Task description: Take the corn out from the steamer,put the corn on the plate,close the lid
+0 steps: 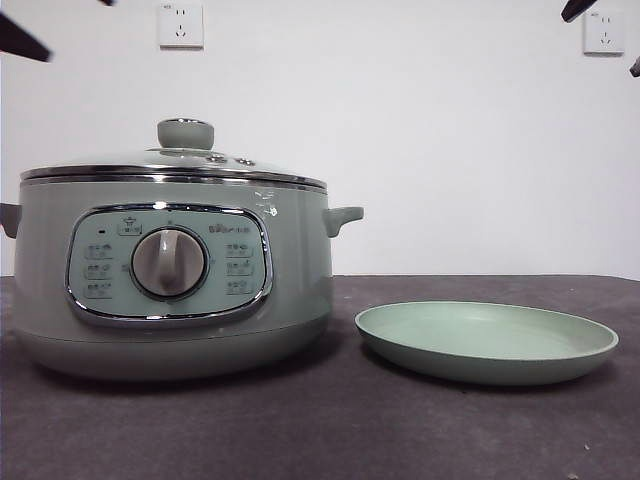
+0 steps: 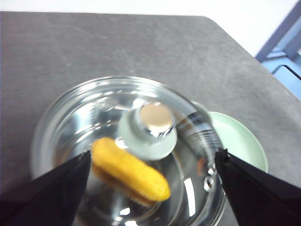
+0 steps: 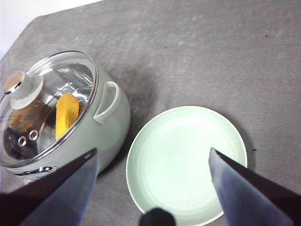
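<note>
My left gripper grabs the glass lid by its knob (image 2: 153, 121) next, to open the steamer and reach the yellow food (image 2: 129, 169) inside.
The sage-green steamer (image 1: 170, 275) stands at the left of the table with its glass lid (image 1: 175, 165) shut on it. The corn (image 2: 129, 168) lies inside, seen through the glass, also in the right wrist view (image 3: 67, 114). The empty pale green plate (image 1: 487, 340) lies right of the pot. My left gripper (image 2: 150, 188) hangs open high above the lid knob (image 2: 149, 129). My right gripper (image 3: 153, 188) hangs open high above the plate (image 3: 186, 160). Both show only as black tips at the front view's top corners.
The dark grey table (image 1: 330, 430) runs to a white wall with two sockets (image 1: 181, 24). The table's rounded far corner and blue frame parts (image 2: 282, 42) show in the left wrist view.
</note>
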